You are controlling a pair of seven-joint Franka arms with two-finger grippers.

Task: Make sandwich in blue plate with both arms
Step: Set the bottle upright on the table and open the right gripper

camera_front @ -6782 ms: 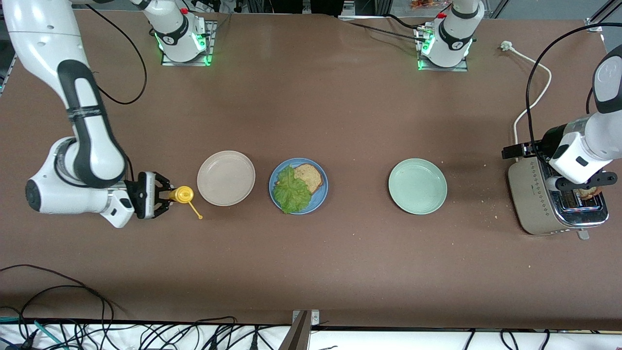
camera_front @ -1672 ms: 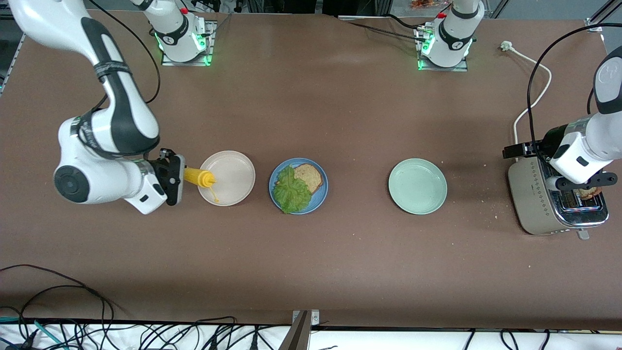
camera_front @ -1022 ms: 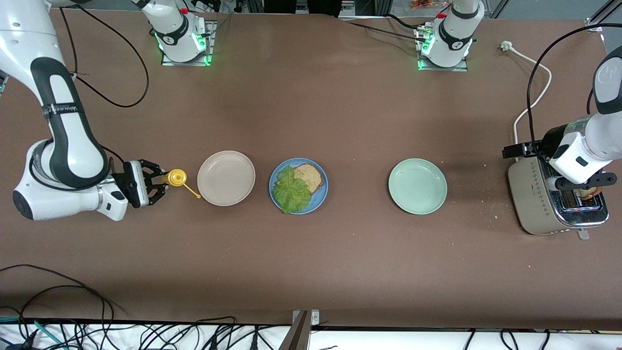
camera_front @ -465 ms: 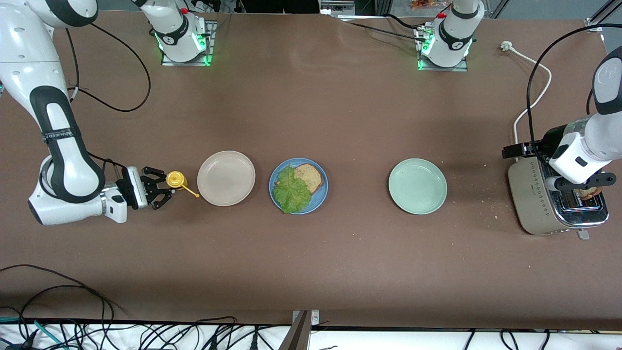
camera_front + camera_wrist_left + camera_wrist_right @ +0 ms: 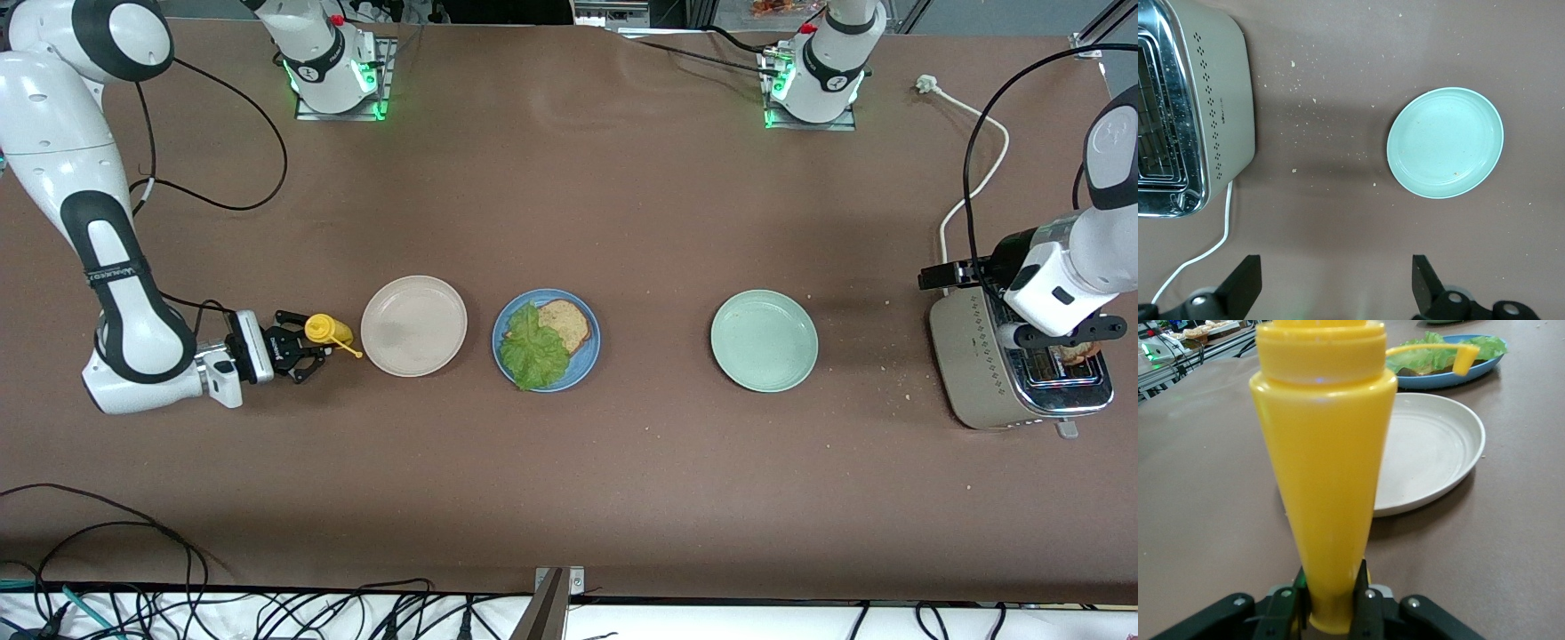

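The yellow bottle (image 5: pixel 328 329) (image 5: pixel 1328 460) has its base on the tabletop beside the beige plate and would stand, so my right gripper needs to open.
The blue plate (image 5: pixel 589 354) sits mid-table with one brown bread slice (image 5: pixel 567 323) and a green lettuce leaf (image 5: pixel 533 351) partly over it. The plate (image 5: pixel 1458 377) and lettuce (image 5: pixel 1431 357) also show in the right wrist view. My right gripper (image 5: pixel 302 343) is low at the table beside the beige plate, shut on an upright yellow squeeze bottle (image 5: pixel 325 330) (image 5: pixel 1325 473). My left gripper (image 5: pixel 1062 336) (image 5: pixel 1336 297) is open and empty over the toaster (image 5: pixel 978 364). A brown piece of bread (image 5: pixel 1077 353) shows at the toaster's top.
The beige plate (image 5: pixel 413 325) (image 5: pixel 1425 447) lies between the bottle and the blue plate. A pale green plate (image 5: pixel 764 340) (image 5: pixel 1445 142) lies toward the left arm's end. The toaster (image 5: pixel 1205 100) has a white cord (image 5: pixel 969 187). Crumbs dot the table near it.
My right gripper tipped the yellow bottle over the beige plate, then drew back toward the right arm's end and lowered it upright beside the plate. The left arm has not moved.
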